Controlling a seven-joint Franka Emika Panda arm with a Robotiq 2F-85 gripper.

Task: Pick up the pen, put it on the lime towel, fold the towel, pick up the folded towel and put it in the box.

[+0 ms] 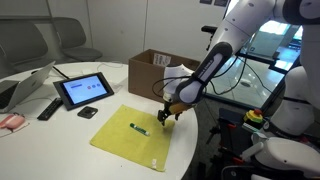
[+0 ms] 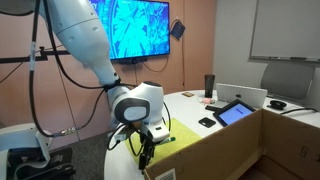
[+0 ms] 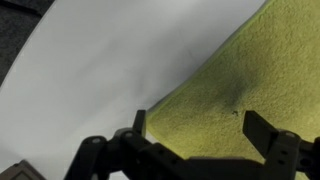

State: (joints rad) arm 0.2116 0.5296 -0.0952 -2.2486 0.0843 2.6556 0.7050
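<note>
My gripper grabs the lime towel [image 1: 135, 133] by its edge nearest the box next, near the towel's corner, to fold that side of the towel over the pen.
The lime towel [image 1: 135, 133] lies flat on the round white table [image 1: 60, 140]. The small dark green pen [image 1: 139, 128] rests near the towel's middle. My gripper [image 1: 165, 117] hangs just above the towel's edge nearest the box, open and empty. In the wrist view the two fingers [image 3: 200, 135] straddle the towel's edge [image 3: 240, 80], with white table beside it; the pen is out of that view. The open-topped brown cardboard box [image 1: 152, 70] stands behind the gripper; it also shows in front in an exterior view [image 2: 270, 150]. The towel shows there as a broad patch, partly hidden.
A black tablet [image 1: 84, 90] stands propped at the back left, with a black remote-like bar [image 1: 48, 108] and a small dark object [image 1: 88, 113] before it. A pink item [image 1: 10, 121] lies at the table's left edge. A laptop [image 2: 240, 98] and chairs lie beyond.
</note>
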